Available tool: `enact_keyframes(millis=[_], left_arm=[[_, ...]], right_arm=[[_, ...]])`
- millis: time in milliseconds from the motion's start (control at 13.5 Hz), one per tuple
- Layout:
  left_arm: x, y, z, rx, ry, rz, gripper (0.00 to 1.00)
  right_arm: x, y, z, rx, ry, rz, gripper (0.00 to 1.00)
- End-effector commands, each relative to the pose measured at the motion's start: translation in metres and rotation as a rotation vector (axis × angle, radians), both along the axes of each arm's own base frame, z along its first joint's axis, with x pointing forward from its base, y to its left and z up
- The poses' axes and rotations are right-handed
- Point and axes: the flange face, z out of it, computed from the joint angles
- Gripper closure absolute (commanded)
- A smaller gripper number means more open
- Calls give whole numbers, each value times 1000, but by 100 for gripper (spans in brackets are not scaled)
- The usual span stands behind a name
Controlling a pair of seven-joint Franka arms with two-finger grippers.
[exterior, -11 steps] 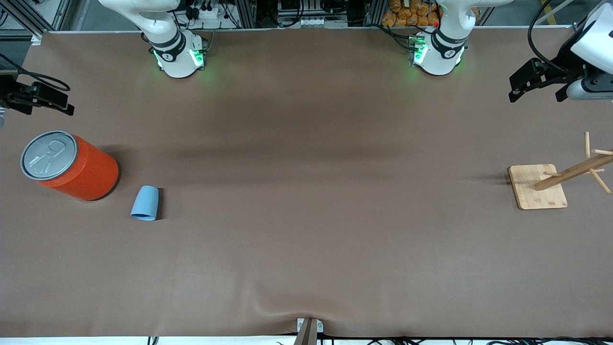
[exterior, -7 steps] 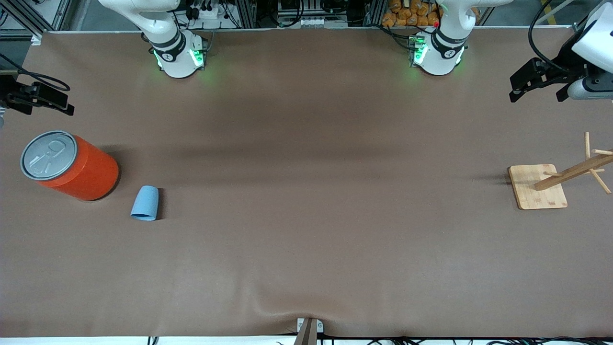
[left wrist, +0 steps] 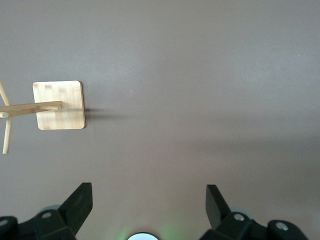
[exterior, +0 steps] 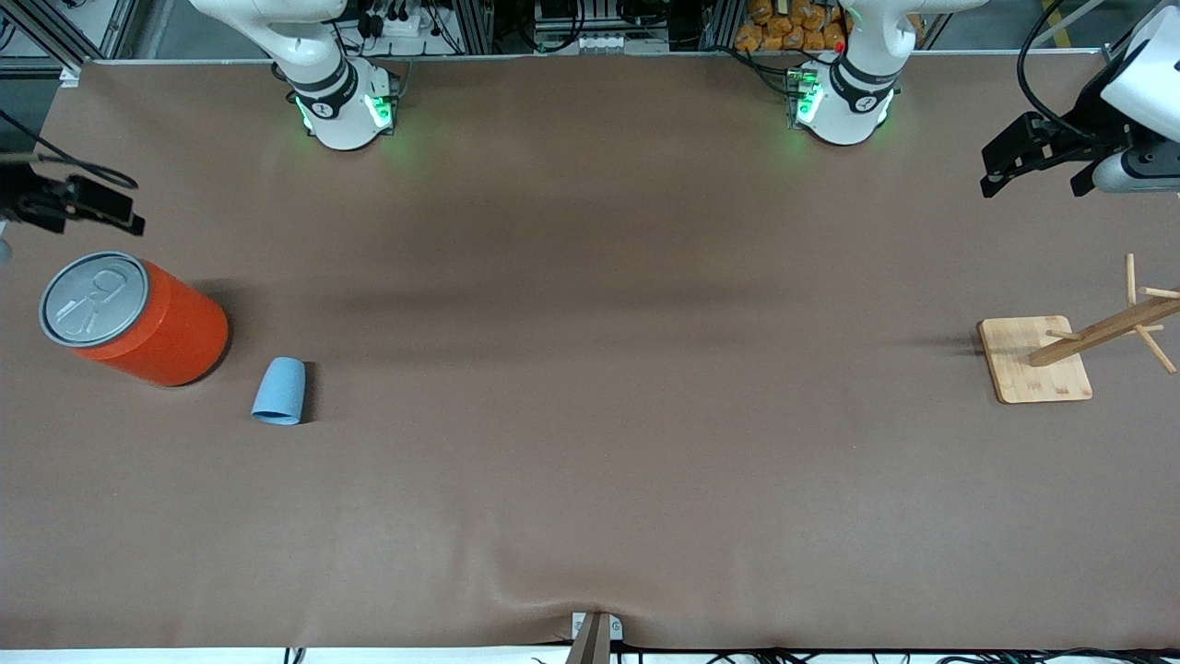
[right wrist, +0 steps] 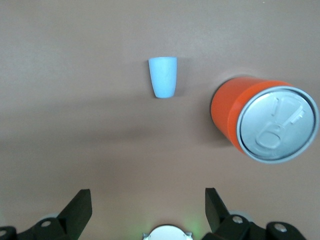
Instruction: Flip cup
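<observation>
Next, my right gripper reaches the light-blue cup and grabs its tapered body (exterior: 281, 384), leaving its rim (exterior: 276, 417) free to flip the cup.
The small light-blue cup (exterior: 278, 391) appears to lie on its side on the brown table, its wider end toward the front camera, beside the orange can. It also shows in the right wrist view (right wrist: 163, 76). My right gripper (exterior: 88, 205) is in the air at the right arm's end of the table, over the spot just past the can, open and empty (right wrist: 147, 195). My left gripper (exterior: 1031, 183) hangs high over the left arm's end, open and empty (left wrist: 148, 192). It waits there.
A large orange can (exterior: 138, 318) with a grey pull-tab lid stands close to the cup, toward the right arm's end; it also shows in the right wrist view (right wrist: 262, 122). A wooden rack with pegs on a square base (exterior: 1032, 360) stands at the left arm's end.
My right gripper has shifted slightly near the table's end. The cup, the can and the left gripper have hardly moved.
</observation>
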Motion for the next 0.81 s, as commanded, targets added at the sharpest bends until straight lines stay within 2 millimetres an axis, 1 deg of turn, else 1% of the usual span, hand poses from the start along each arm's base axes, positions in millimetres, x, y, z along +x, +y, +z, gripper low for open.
enact_keyframes(millis=[0, 74, 295, 517, 591, 739], left_arm=[[0, 0, 2, -15, 10, -5, 0], [0, 1, 2, -15, 10, -8, 0], [-4, 1, 6, -14, 13, -5, 0], [-4, 2, 7, -16, 10, -1, 0], [-3, -3, 6, -14, 11, -8, 0], [-4, -9, 7, -16, 5, -16, 0]], right_arm=[[35, -3, -73, 4, 36, 52, 0], [47, -5, -99, 6, 44, 72, 0], [74, -16, -189, 17, 32, 131, 0], [82, -15, -265, 21, 53, 137, 0], [85, -15, -289, 28, 68, 133, 0], [94, -11, -328, 43, 44, 123, 0]])
